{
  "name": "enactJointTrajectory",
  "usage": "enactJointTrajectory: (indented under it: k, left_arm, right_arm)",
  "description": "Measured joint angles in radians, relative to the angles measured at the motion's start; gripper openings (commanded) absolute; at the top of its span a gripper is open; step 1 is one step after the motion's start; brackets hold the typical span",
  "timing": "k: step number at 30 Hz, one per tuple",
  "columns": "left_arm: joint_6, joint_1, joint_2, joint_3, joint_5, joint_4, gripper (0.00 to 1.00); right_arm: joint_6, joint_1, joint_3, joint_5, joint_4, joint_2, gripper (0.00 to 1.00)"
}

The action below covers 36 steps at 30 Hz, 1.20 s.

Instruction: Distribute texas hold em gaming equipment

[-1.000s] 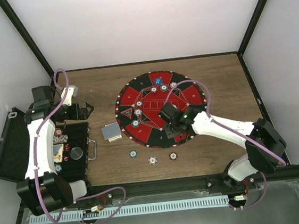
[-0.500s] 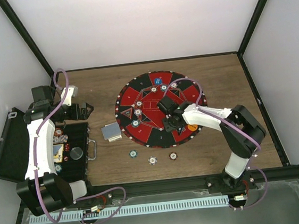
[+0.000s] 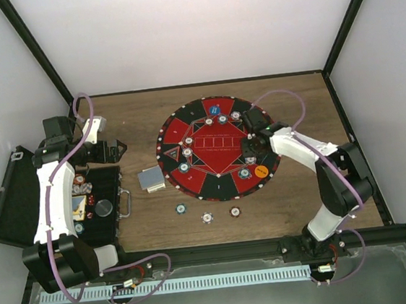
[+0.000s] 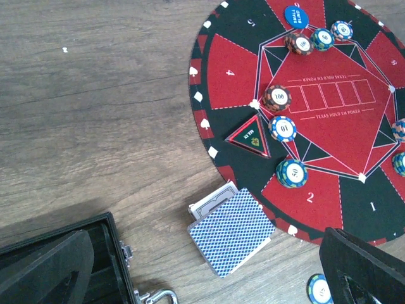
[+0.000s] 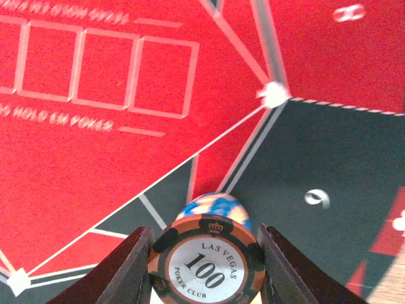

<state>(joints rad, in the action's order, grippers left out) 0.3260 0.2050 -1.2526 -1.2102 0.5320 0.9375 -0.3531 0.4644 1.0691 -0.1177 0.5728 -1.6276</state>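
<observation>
My right gripper holds the orange-and-black chip and needs to keep holding it, because the blue-and-peach chip point(image 5: 215, 206) lies partly hidden below and the orange-and-black chip would end against it if I opened now. I should move my right gripper about 6 cm to the right and about 5 cm down first, then let go of the chip.
My right gripper point(image 5: 205, 273) is shut on an orange-and-black "100" poker chip point(image 5: 205, 261), held low over the round red-and-black Texas hold 'em mat point(image 3: 186, 128), right by a blue-and-peach chip point(image 5: 215, 206). In the top view this gripper point(image 3: 249, 147) is over the mat's right part. Several chips, a blue marker disc point(image 4: 295, 17) and an orange marker disc point(image 3: 261, 169) lie on the mat. The deck of blue-backed cards point(image 4: 231, 231) lies on the table by the mat's left edge. My left gripper point(image 3: 115, 148) is open and empty, above the table left of the deck.
An open black case point(image 3: 103, 178) with chips stands at the left, its handle towards the deck. Three loose chips point(image 3: 207, 217) lie on the wood in front of the mat. A black triangular marker point(image 4: 251, 135) sits on the mat's left side. White walls enclose the table.
My right gripper has moved from the mat's near middle towards its right side, and the arm has swung round. The orange disc and a chip near it now show. The left arm has not moved.
</observation>
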Motion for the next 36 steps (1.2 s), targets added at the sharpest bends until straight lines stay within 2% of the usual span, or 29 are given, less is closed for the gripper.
enactJointTrajectory:
  k: [10, 27, 28, 30, 36]
  left_arm:
    - [0.035, 0.000, 0.000, 0.003, 0.002, 0.005, 1.00]
    - [0.110, 0.000, -0.002, 0.013, 0.023, 0.048, 1.00]
    - [0.120, 0.000, -0.003, 0.015, 0.023, 0.052, 1.00]
    - [0.144, 0.000, -0.008, 0.019, 0.021, 0.060, 1.00]
    - [0.246, 0.000, -0.057, 0.036, -0.007, 0.082, 1.00]
  right_arm:
    - [-0.011, -0.170, 0.000, 0.001, -0.006, 0.012, 0.22]
    - [-0.072, -0.181, -0.052, -0.010, -0.068, -0.121, 0.23]
    - [-0.074, -0.181, -0.052, -0.010, -0.069, -0.121, 0.26]
    - [-0.076, -0.181, -0.052, -0.011, -0.071, -0.121, 0.39]
    - [-0.083, -0.181, -0.052, -0.014, -0.075, -0.122, 0.64]
